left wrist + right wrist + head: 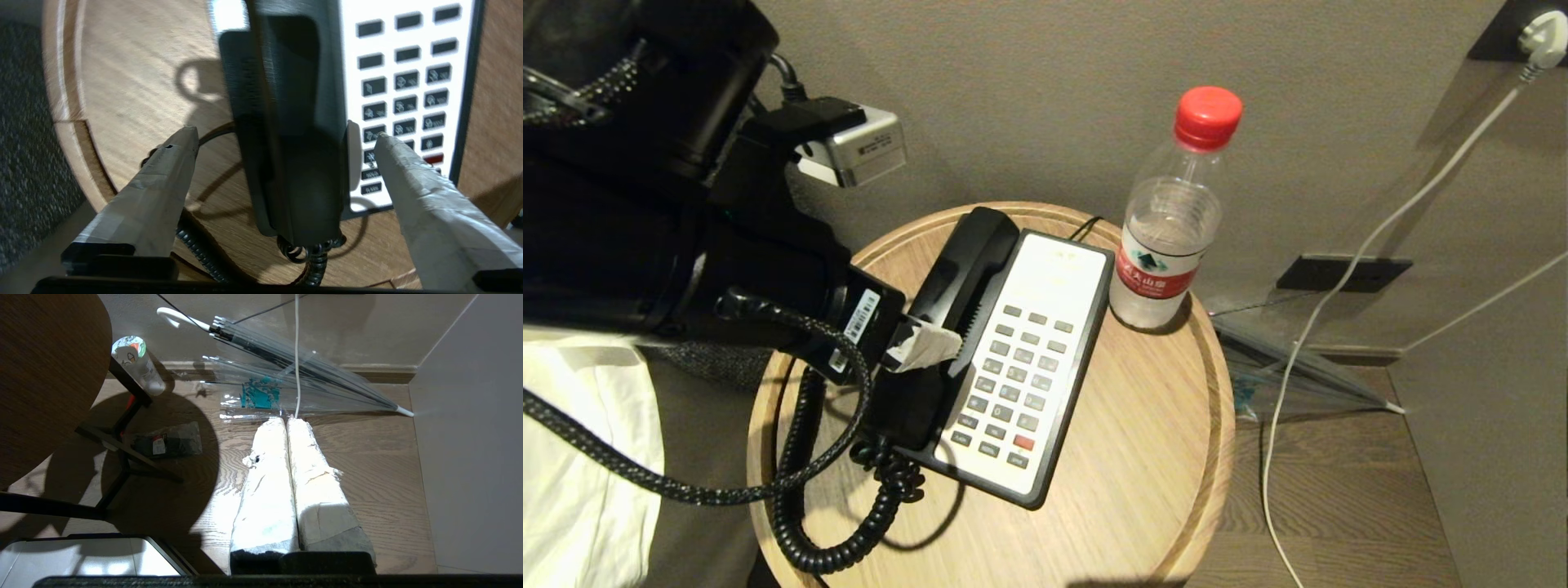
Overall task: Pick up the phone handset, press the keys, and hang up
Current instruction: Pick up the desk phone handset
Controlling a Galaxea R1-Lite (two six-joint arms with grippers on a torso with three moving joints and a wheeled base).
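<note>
The left gripper isn't ready to close on the handset yet: its fingers hover above the handset's sides and would miss the handset now, so it should first lower them.
The black phone handset (pixel 968 261) lies in its cradle along the left side of the phone base (pixel 1058 269), on a round wooden table (pixel 1143 457). Its coiled cord (pixel 849 547) loops off the near end. The grey keys (pixel 1013 384) and one red key sit in the white faceplate. My left gripper (pixel 925 349) is open and straddles the handset (pixel 294 122) near its cord end. One finger (pixel 163 179) hangs over the table, the other over the keys (pixel 404 102), with a gap on each side. My right gripper (pixel 287 421) is shut and empty, parked over the floor.
A water bottle (pixel 1168 245) with a red cap stands on the table just beyond the phone's far right corner. White bedding (pixel 572 457) lies to the left. A white cable (pixel 1339 286) runs down the wall, and a clear umbrella (pixel 294 371) lies on the floor.
</note>
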